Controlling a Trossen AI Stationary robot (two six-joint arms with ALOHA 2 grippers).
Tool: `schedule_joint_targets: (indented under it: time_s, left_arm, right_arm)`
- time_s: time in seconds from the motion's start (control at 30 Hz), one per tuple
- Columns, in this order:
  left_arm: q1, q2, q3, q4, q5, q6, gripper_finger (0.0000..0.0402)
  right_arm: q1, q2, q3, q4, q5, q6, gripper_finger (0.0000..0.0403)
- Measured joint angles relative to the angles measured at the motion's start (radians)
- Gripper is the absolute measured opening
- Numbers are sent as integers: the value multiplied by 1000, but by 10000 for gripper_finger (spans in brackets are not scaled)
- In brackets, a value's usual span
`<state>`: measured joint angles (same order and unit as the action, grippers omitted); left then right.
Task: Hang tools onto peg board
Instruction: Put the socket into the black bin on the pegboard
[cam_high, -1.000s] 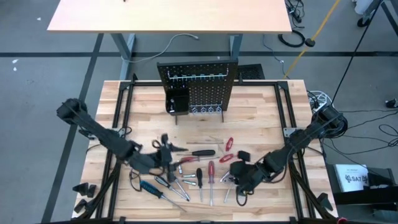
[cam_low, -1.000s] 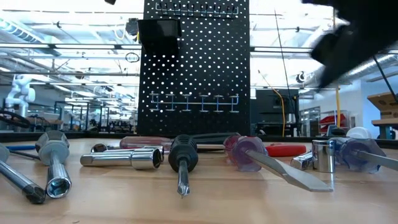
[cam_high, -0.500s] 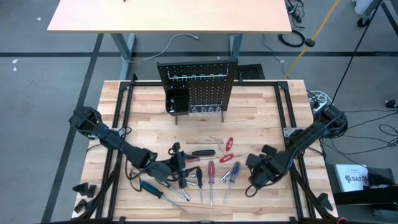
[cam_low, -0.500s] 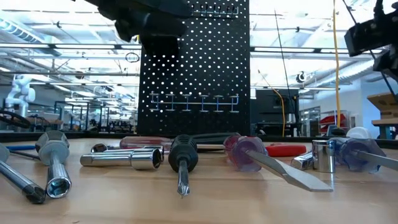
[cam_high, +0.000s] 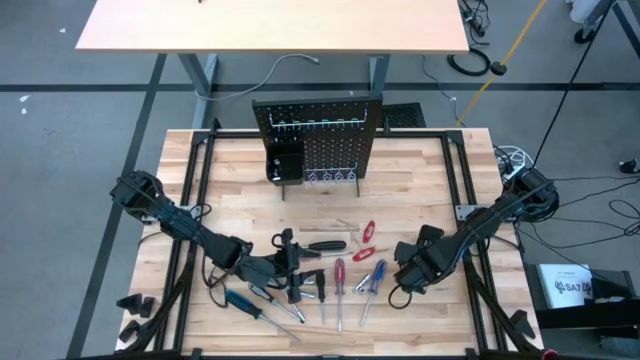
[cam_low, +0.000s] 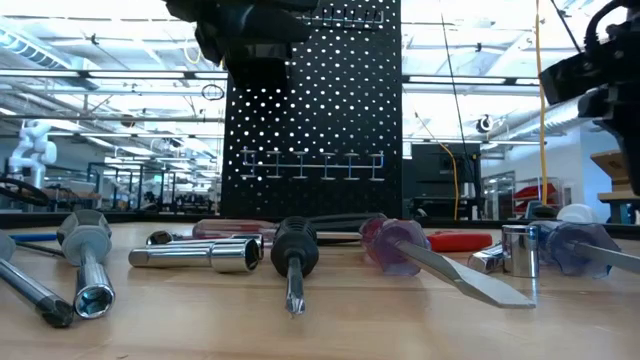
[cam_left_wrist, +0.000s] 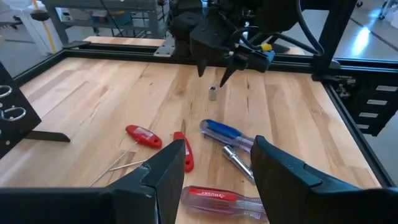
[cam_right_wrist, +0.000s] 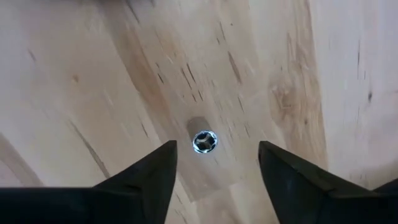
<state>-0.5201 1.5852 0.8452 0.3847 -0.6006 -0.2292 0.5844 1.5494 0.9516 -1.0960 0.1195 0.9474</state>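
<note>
The socket needs to be handed over for the peg board's bin, so the robot's right gripper should next grab it by its open end (cam_right_wrist: 204, 139).
The black peg board (cam_high: 318, 140) stands upright at the table's far middle, with hooks and a small bin. Several tools lie flat in a loose group near the front: a red-handled screwdriver (cam_left_wrist: 217, 199), a blue-handled one (cam_left_wrist: 227, 134) and two small red-handled tools with thin rods. My left gripper (cam_left_wrist: 217, 168) hangs open above this group, nearly level, touching nothing. A small silvery socket (cam_right_wrist: 204, 141) stands on end on the bare wood to their right. My right gripper (cam_right_wrist: 217, 168) points straight down over it, open, its fingers to either side and clear of it.
More screwdrivers and metal sockets (cam_low: 215, 255) lie along the table's near edge. A black frame (cam_high: 470, 200) runs around the tabletop. A second tan table (cam_high: 270, 25) stands beyond the peg board. Bare wood lies between the tools and the peg board.
My left gripper has gone toward the table's right edge and down, over the tool group. My right gripper has tipped from a slant to pointing straight down and has shifted a little toward the right edge.
</note>
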Motion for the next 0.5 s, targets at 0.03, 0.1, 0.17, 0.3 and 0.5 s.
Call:
schedule_joint_targets:
  time_s: [0.03, 0.1, 0.17, 0.3, 0.5]
  left_arm:
    - [1, 0, 0, 0, 0, -1, 185]
    - [1, 0, 0, 2, 0, -2, 185]
    - [1, 0, 0, 7, 0, -2, 185]
    - [2, 0, 0, 21, 0, -2, 185]
    - [12, 0, 0, 28, 0, -3, 185]
  right_arm:
    - [-3, 0, 0, -3, -3, -23, 231]
    - [-10, 0, -7, -13, -9, -67, 243]
    - [-22, -1, -30, -3, -19, -95, 249]
    - [-37, -3, -110, 80, -73, -140, 249]
    - [-40, -3, -181, 226, -114, -177, 235]
